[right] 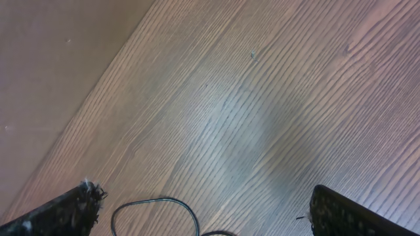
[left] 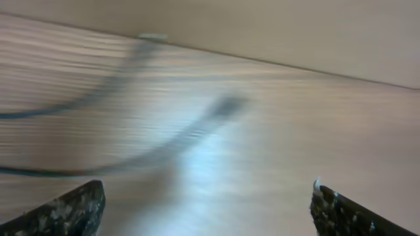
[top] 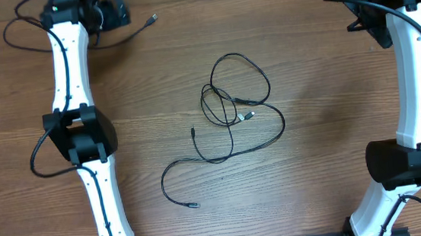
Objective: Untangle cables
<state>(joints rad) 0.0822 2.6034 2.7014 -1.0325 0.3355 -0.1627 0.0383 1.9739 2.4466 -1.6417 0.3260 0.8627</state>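
Observation:
My left gripper will next grab the tangle's small inner loop on the side nearest my left gripper, to pull that cable's plug ends free and untangle it.
A tangle of thin black cables lies in loops at the middle of the wooden table. One tail runs down-left to a plug. A separate black cable lies at the far left, its silvery plug beside my left gripper. In the left wrist view this cable is blurred ahead of the open, empty jaws. My right gripper is at the far right, away from the tangle. Its jaws are open and empty, with a cable loop just below them.
The table's far edge meets a plain wall just behind both grippers. Both white arms stretch along the table's left and right sides, with thicker black wiring fixed to them.

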